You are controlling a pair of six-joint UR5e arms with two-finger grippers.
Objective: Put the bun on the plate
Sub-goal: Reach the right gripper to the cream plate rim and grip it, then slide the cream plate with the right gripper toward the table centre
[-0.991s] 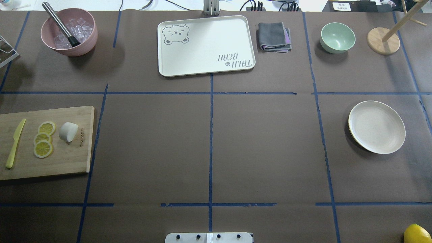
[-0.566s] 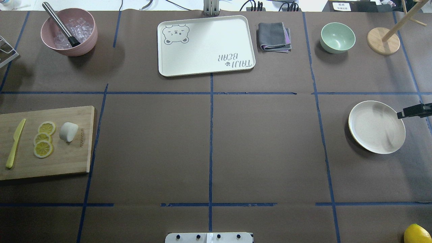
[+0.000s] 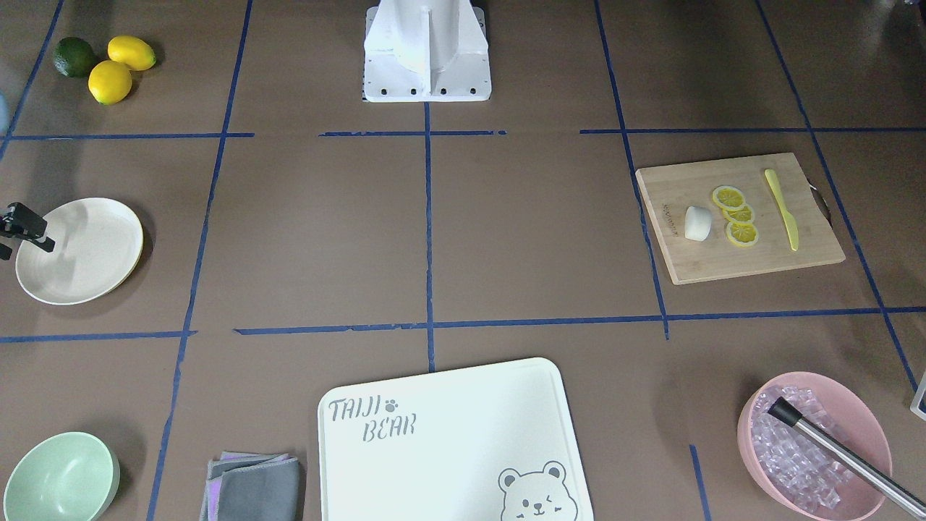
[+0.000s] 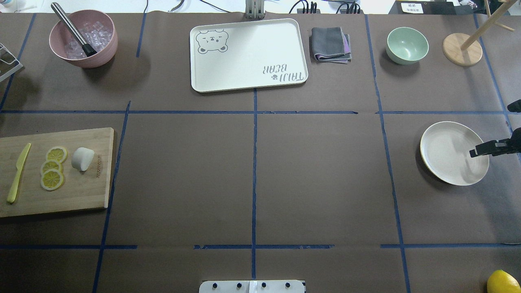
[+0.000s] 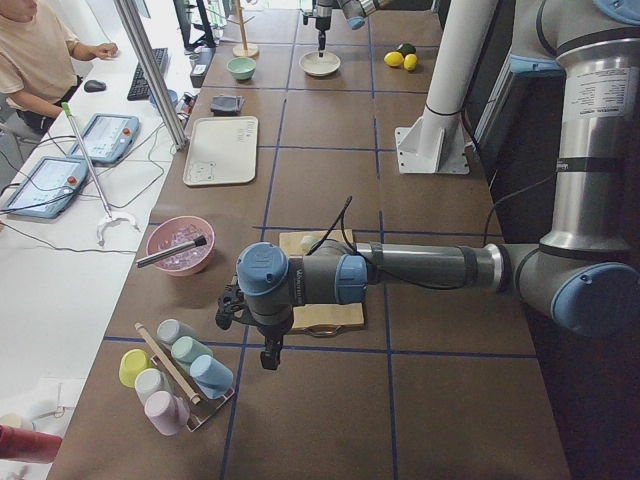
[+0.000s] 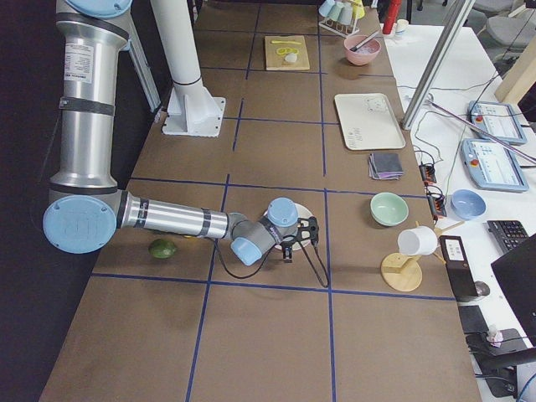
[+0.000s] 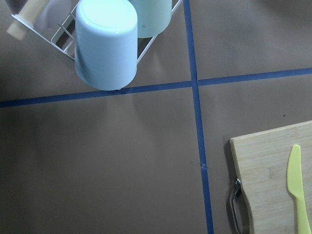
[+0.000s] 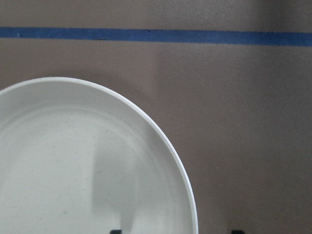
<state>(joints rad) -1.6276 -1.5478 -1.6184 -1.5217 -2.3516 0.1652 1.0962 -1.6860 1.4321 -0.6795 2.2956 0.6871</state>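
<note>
I need to bring the plate over for the bun, so next I will pick the plate up by its rim (image 8: 181, 170) with my right gripper.
The bun (image 4: 82, 158), a small white lump, lies on the wooden cutting board (image 4: 81, 195) at the table's left, beside three lemon slices (image 4: 53, 167). The cream plate (image 4: 447, 156) sits at the far right with nothing on it. My right gripper (image 8: 175, 232) hangs open over the plate's right rim, one of its fingers (image 4: 484, 149) over the plate and the other outside it. My left gripper (image 5: 268, 352) points down between the cup rack and the board, apart from the bun. It is wide open.
A yellow knife (image 4: 18, 173) lies on the board. Along the back stand a pink bowl of ice (image 4: 83, 38), the bear tray (image 4: 248, 55), a grey cloth (image 4: 330, 44), a mint bowl (image 4: 407, 45) and a wooden stand (image 4: 462, 49). A cup rack (image 7: 105, 44) is left of the board.
The right gripper's finger came in from the right edge and has moved down and left over the plate's right side. The bun and the plate have not moved.
</note>
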